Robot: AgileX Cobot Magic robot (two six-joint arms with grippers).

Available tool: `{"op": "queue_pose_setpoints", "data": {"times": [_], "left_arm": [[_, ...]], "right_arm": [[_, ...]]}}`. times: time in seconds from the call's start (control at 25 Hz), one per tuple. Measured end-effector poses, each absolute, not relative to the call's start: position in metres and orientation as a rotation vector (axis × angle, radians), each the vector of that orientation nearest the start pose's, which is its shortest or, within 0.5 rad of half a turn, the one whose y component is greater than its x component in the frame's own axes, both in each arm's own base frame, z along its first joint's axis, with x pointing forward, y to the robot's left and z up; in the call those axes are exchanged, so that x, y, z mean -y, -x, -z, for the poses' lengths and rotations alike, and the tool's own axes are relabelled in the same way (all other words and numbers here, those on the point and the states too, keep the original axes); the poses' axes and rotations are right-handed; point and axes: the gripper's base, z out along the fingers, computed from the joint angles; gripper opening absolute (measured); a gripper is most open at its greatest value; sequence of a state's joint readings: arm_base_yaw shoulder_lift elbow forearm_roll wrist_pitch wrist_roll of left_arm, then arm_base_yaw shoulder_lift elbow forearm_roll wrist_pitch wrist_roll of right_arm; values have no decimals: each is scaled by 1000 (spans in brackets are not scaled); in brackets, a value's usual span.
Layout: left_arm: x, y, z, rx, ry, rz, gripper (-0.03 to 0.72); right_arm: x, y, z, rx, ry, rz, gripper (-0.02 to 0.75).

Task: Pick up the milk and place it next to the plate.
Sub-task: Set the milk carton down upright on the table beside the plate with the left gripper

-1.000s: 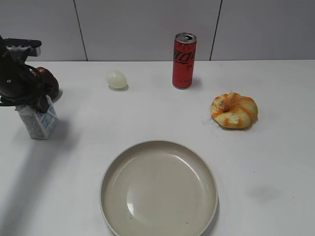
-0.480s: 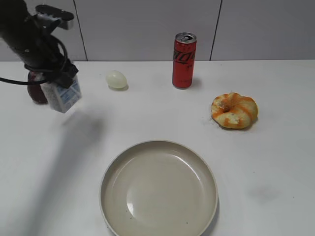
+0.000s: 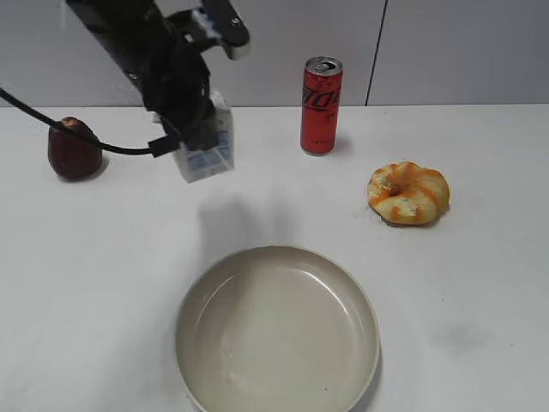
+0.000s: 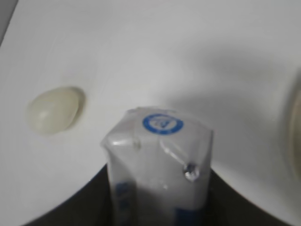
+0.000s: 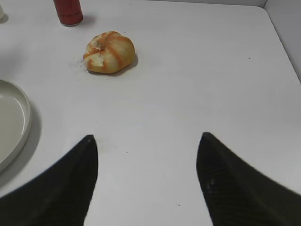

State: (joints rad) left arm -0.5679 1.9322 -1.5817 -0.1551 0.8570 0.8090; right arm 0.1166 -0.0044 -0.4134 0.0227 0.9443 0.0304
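The milk hangs tilted above the table, short of the spot next to the plate, so it's too early to let go. My left gripper should stay closed on it and first move about 10 cm across toward the plate and about 6 cm down, until the milk rests there.
My left gripper is shut on the milk, a small white-and-blue carton, and holds it tilted in the air above the table, behind and left of the plate. The left wrist view shows the milk close up between the jaws. The plate, large, round and beige-grey, lies at the front middle; its rim shows at the left edge of the right wrist view. My right gripper is open and empty over bare table; it does not show in the exterior view.
A tall red can stands at the back middle. An orange-glazed bun lies at the right. A dark red-brown fruit lies at the back left. A pale egg-like object lies on the table under the left arm.
My left gripper has lifted the milk off the table at the far left and carried it up and to the right, uncovering the dark fruit and hiding the pale egg in the exterior view.
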Motion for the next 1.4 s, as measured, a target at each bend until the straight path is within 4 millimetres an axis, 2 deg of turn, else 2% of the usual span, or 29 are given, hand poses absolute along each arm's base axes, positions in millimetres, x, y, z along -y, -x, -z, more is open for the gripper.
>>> {"op": "queue_pose_setpoints", "data": {"times": [0.16, 0.36, 0.52, 0.8, 0.88, 1.04, 1.16, 1.24, 1.4], "left_arm": [[272, -336, -231, -1993, -1842, 124, 277], [300, -318, -216, -1894, -1984, 173, 277], [310, -312, -202, -1848, -2065, 183, 277], [313, -314, -189, -1842, -2096, 179, 297], [314, -314, -188, -1844, -2092, 184, 340], [315, -315, -189, -1841, -2074, 195, 508], [315, -315, -189, -1846, -2068, 198, 601], [315, -314, -192, -1852, -2057, 196, 621], [310, -314, -211, -1860, -2003, 160, 627]], "right_arm": [[-3, -8, -262, -2010, 85, -121, 500], [-3, -8, -262, -2010, 85, -121, 500], [-3, -8, -262, -2010, 85, -121, 500], [-3, -8, -262, -2010, 85, -121, 500], [-3, -8, -262, -2010, 85, -121, 500], [-3, -8, -262, -2010, 85, -121, 500], [-3, -8, -262, -2010, 85, -121, 500], [-3, -8, -262, -2010, 85, -121, 500], [-3, -8, -262, -2010, 85, -121, 500]]}}
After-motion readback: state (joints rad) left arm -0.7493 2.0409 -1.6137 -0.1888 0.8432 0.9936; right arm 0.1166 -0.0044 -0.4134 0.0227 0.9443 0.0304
